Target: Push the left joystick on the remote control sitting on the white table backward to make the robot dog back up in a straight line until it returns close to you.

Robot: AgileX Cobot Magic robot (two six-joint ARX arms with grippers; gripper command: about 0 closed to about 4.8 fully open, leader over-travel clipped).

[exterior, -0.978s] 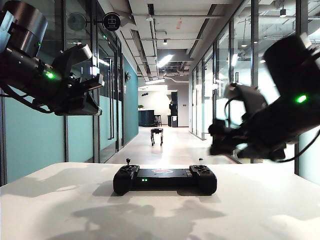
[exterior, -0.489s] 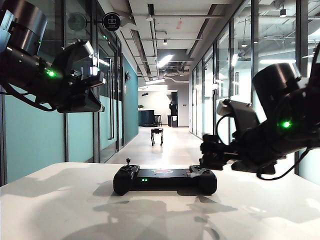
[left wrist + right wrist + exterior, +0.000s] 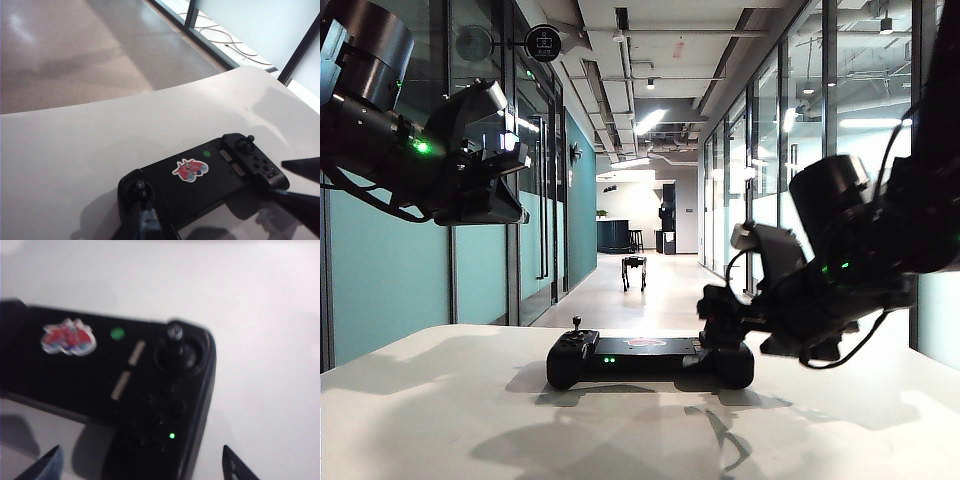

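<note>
My right gripper should keep the remote control steady while I push the other joystick point(image 3: 576, 323), so it should next grab the remote control by its end with the round buttons.
The black remote control point(image 3: 650, 360) lies across the middle of the white table point(image 3: 440, 420). Its left joystick point(image 3: 576, 323) stands upright on the left end, untouched. Far down the corridor stands the robot dog point(image 3: 634, 270). My left gripper point(image 3: 515, 160) hangs high over the table's left side; in the left wrist view its tips point(image 3: 145, 225) look pressed together, in line with the left joystick point(image 3: 140, 186). My right gripper point(image 3: 712, 305) sits low at the remote's right end. It is open, with its fingertips point(image 3: 47, 462) either side of that end, by the twin stick point(image 3: 175, 332).
Glass partitions point(image 3: 790, 150) and a teal wall point(image 3: 390, 270) line the corridor beyond the table's far rounded edge point(image 3: 150, 95). Bare tabletop spreads in front of the remote and to its left. The right arm's dark fingers point(image 3: 300, 205) show in the left wrist view.
The right arm has come down and leftward from mid-air to the remote's right end. The left arm, the remote and the robot dog have not moved.
</note>
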